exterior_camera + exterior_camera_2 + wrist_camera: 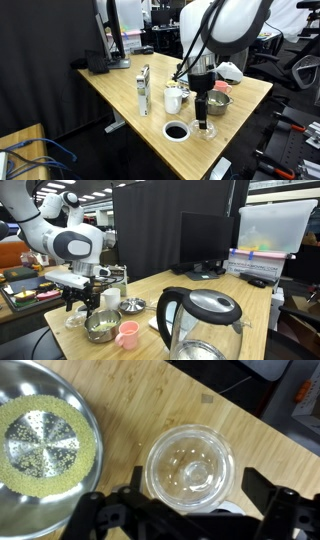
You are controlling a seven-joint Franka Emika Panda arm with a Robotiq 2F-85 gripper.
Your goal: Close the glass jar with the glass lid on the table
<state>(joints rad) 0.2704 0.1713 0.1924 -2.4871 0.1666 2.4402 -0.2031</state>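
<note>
The centre knob [204, 130] is between my fingers; I should close.
The glass lid [190, 467] is a small clear round disc lying flat on the light wood table [150, 405]. In the wrist view my gripper [188, 505] is open, with one dark finger on each side of the lid and a gap to each. In both exterior views the gripper [204, 118] [84, 304] hangs low over the lid [206, 131] [75, 320] near the table's edge. A tall clear container that may be the glass jar [144, 90] stands further back on the table.
A metal bowl [45, 445] [217, 101] [102, 328] with small yellow grains in it sits right beside the lid. A white mug [174, 98], a round white ring [176, 130], a pink cup [127, 333] and a kettle [200, 320] stand nearby. Monitors stand at the far end.
</note>
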